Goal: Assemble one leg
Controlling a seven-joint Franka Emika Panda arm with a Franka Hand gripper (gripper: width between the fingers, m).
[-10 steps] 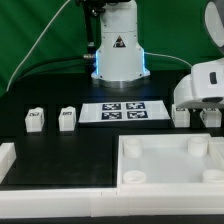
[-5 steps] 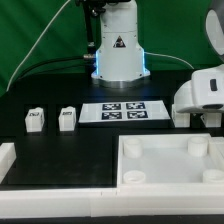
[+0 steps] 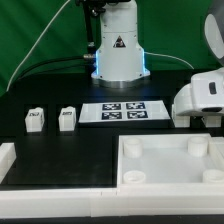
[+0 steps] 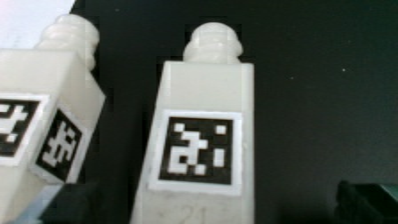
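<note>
My gripper needs to close on the leg now. My fingers are on both sides of the middle leg's tagged body [image 4: 196,150], so they would catch the leg.
Two legs [image 3: 34,120] [image 3: 68,118], small white blocks with black-and-white tags, stand on the black table at the exterior view's left. Two more legs lie under my gripper [image 3: 198,118] at the exterior view's right, mostly hidden there by the white hand. In the wrist view one tagged leg [image 4: 210,130] lies between my jaws, with a peg at its far end. The other leg [image 4: 45,110] lies beside it. A dark fingertip [image 4: 366,205] stands apart from the middle leg with a gap. The gripper [image 4: 210,216] is open and holds nothing.
The large white tray [image 3: 128,150] with corner sockets sits at the front on the exterior view's right. The marker board [image 3: 122,111] lies in the middle, in front of the robot base [image 3: 118,55]. A white rail [image 3: 50,188] runs along the front left.
My hand has come down a little over the two legs at the exterior view's right and now covers them. Nothing else has moved.
</note>
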